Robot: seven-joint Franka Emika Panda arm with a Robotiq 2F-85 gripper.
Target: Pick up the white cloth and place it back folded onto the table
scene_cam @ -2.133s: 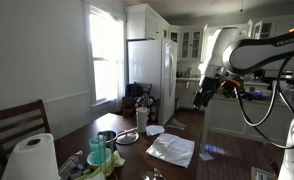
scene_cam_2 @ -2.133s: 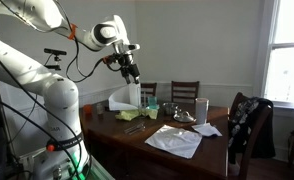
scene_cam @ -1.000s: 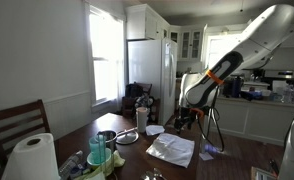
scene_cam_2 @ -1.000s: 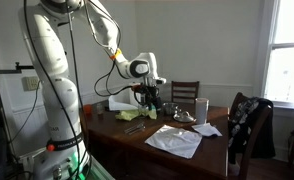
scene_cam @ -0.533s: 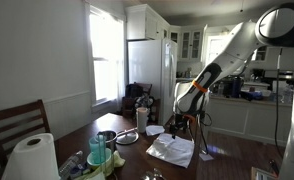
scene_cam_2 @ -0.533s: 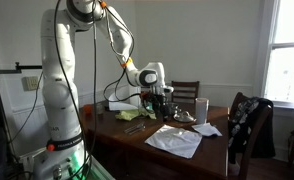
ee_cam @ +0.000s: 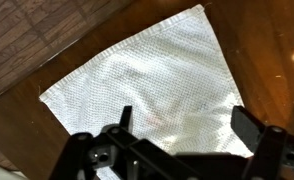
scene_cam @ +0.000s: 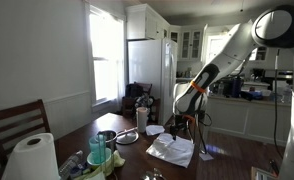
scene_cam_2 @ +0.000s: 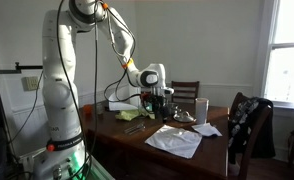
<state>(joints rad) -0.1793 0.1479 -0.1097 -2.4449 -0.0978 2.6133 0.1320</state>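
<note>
The gripper grabs the white cloth by its middle next, away from its corners, so its sides drape together and the cloth goes down folded.
The white cloth (scene_cam: 171,149) lies spread flat on the dark wooden table (scene_cam: 137,160); it also shows in an exterior view (scene_cam_2: 174,140) and fills most of the wrist view (ee_cam: 152,85). My gripper (ee_cam: 182,120) hangs above the cloth with its two fingers wide apart and nothing between them. In both exterior views the gripper (scene_cam: 182,124) (scene_cam_2: 163,101) is a short way above the table, over the cloth's far part.
A paper towel roll (scene_cam: 31,157), cups (scene_cam: 98,152), a round dish (scene_cam: 127,136) and a glass (scene_cam_2: 201,108) stand on the table. A small white cloth (scene_cam_2: 208,129) lies near the edge. Chairs (scene_cam_2: 185,92) and a draped jacket (scene_cam_2: 249,122) surround it.
The arm swung down from high above the table to just over the cloth. In the last half second it has hardly moved.
</note>
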